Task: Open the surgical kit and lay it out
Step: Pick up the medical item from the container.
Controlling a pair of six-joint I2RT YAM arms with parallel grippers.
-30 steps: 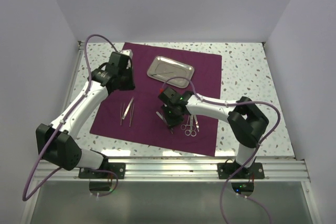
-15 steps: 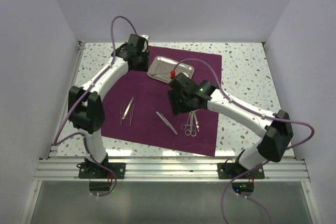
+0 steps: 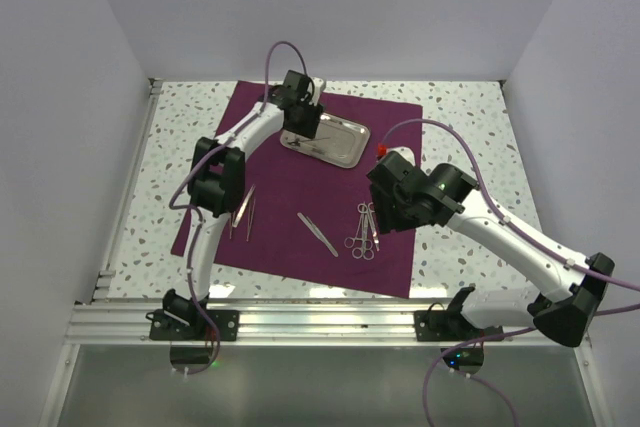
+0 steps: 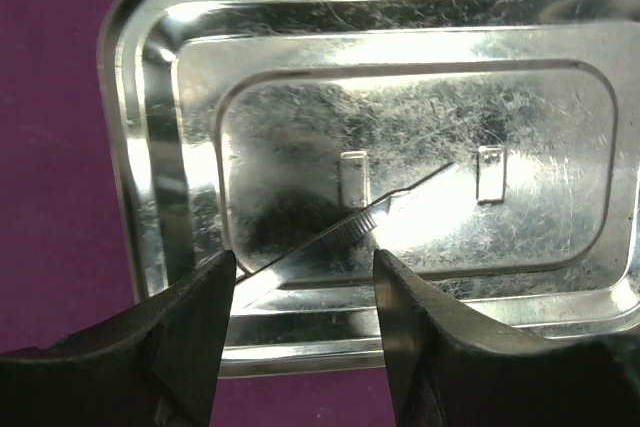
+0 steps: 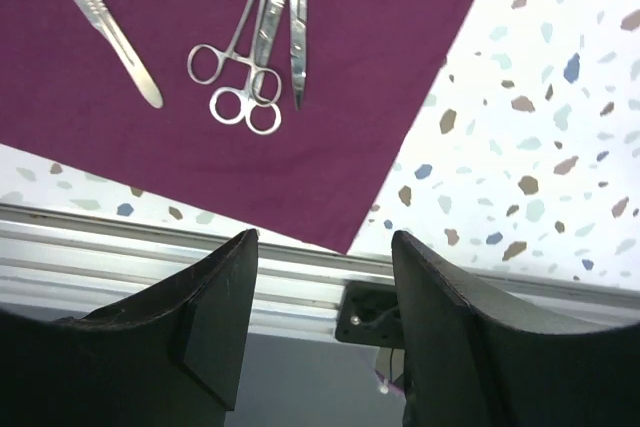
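Note:
The thin silver instrument has its broad end at the tray's rim. My left gripper should grab the instrument by that end next, to lay it on the cloth.
The maroon cloth lies spread flat on the table. The shiny steel tray rests on its far part. My left gripper hovers open over the tray's left end. In the left wrist view the tray fills the frame, and one thin silver instrument lies slanted in it between my open fingers. Tweezers, a flat silver instrument, and scissors and forceps lie on the cloth. My right gripper is open and empty beside the scissors.
The speckled tabletop surrounds the cloth. An aluminium rail runs along the near edge and also shows in the right wrist view. White walls close in the left, back and right sides.
My left arm has swung from the cloth's left side over to the tray. My right gripper has drawn back to the right, leaving the flat silver instrument lying on the cloth.

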